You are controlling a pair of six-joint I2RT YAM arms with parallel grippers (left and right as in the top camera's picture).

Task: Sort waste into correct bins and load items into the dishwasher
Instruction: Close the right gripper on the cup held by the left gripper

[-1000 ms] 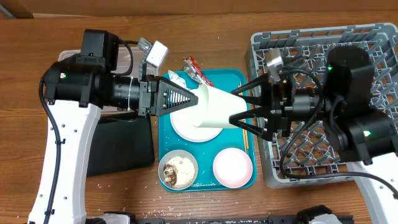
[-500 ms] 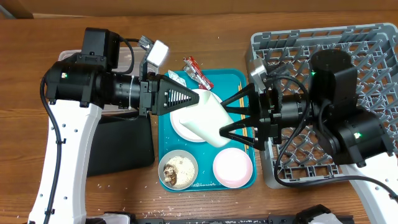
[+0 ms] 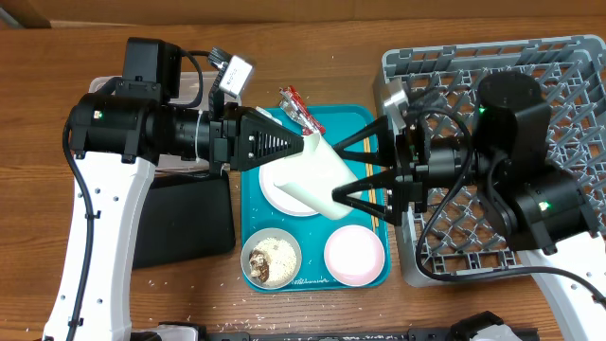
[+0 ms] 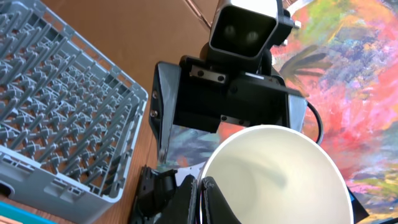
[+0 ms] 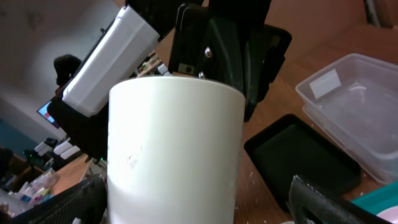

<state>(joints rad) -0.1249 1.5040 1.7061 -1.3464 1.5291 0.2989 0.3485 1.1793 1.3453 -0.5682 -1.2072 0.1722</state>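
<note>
I need to grab the white cup around its base with my right gripper next, so the cup's rim stays free and the cup can go rim-first into the dish rack (image 3: 568,57).
A small white cup (image 3: 320,180) hangs tilted over the pale plate (image 3: 276,192). My left gripper (image 3: 307,145) is shut on its rim; the left wrist view shows the fingers (image 4: 203,200) pinching the rim of the cup (image 4: 273,177). My right gripper (image 3: 348,174) is open, with a finger on each side of the cup's base. In the right wrist view the cup (image 5: 174,149) stands between the spread fingers (image 5: 205,202), with a gap on the right. The grey dish rack (image 3: 568,57) is at the right.
The teal tray (image 3: 346,116) holds a pink bowl (image 3: 355,256), a whitish bowl with food crumbs (image 3: 272,259) and chopsticks (image 3: 375,214). A red wrapper (image 3: 297,104) and a white tissue (image 3: 266,116) lie at its far edge. The clear tub (image 5: 354,106) and black tray (image 3: 185,223) are at the left.
The cup has tilted, its base swinging down and left over the plate. My right gripper has moved left along it. My left gripper has hardly moved.
</note>
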